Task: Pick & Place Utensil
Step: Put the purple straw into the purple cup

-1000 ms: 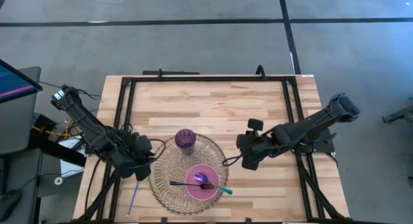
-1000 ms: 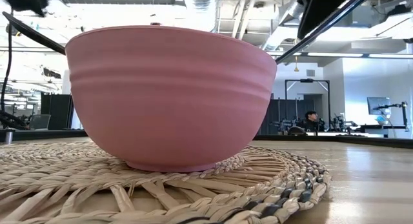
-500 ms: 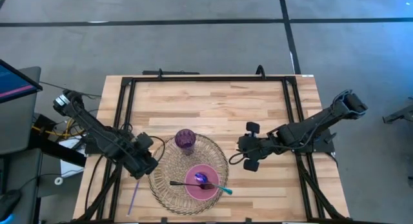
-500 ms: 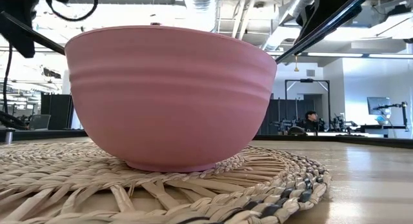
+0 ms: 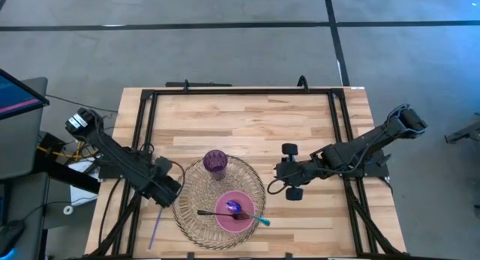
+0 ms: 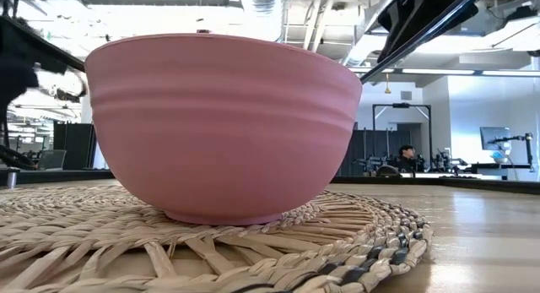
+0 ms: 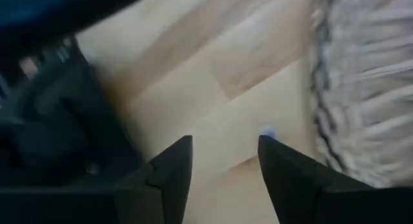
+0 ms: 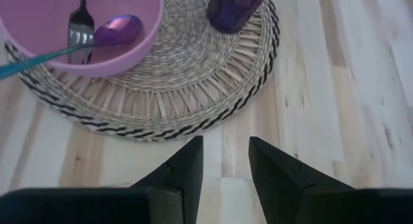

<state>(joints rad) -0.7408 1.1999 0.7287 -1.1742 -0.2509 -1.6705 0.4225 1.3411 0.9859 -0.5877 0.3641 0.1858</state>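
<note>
My left gripper grabs the thin purple utensil by its pale-tipped end (image 5: 160, 211) (image 7: 266, 132) next, to place the utensil in the cup.
A thin purple utensil (image 5: 155, 228) lies flat on the wooden table, left of the woven placemat (image 5: 196, 186) and near the front edge. Its tip (image 7: 266, 132) shows between my left fingers in the left wrist view. My left gripper (image 5: 166, 191) is open above its far end, at the mat's left rim, and touches nothing. A pink bowl (image 5: 235, 212) on the mat holds a fork (image 8: 80, 24) and a purple spoon (image 8: 119, 29) with a teal handle. My right gripper (image 5: 289, 183) is open and empty, right of the mat.
A purple cup (image 5: 215, 162) stands on the mat's far part. The bowl (image 6: 224, 128) fills the low view, with utensil handles sticking out over its rim. A black frame (image 5: 142, 132) runs along the table's sides. Bare wood lies at the far half.
My left gripper has moved down toward the purple utensil. My right arm has drawn back slightly toward the right edge and its wrist has turned. The bowl, cup and utensils have stayed in place.
</note>
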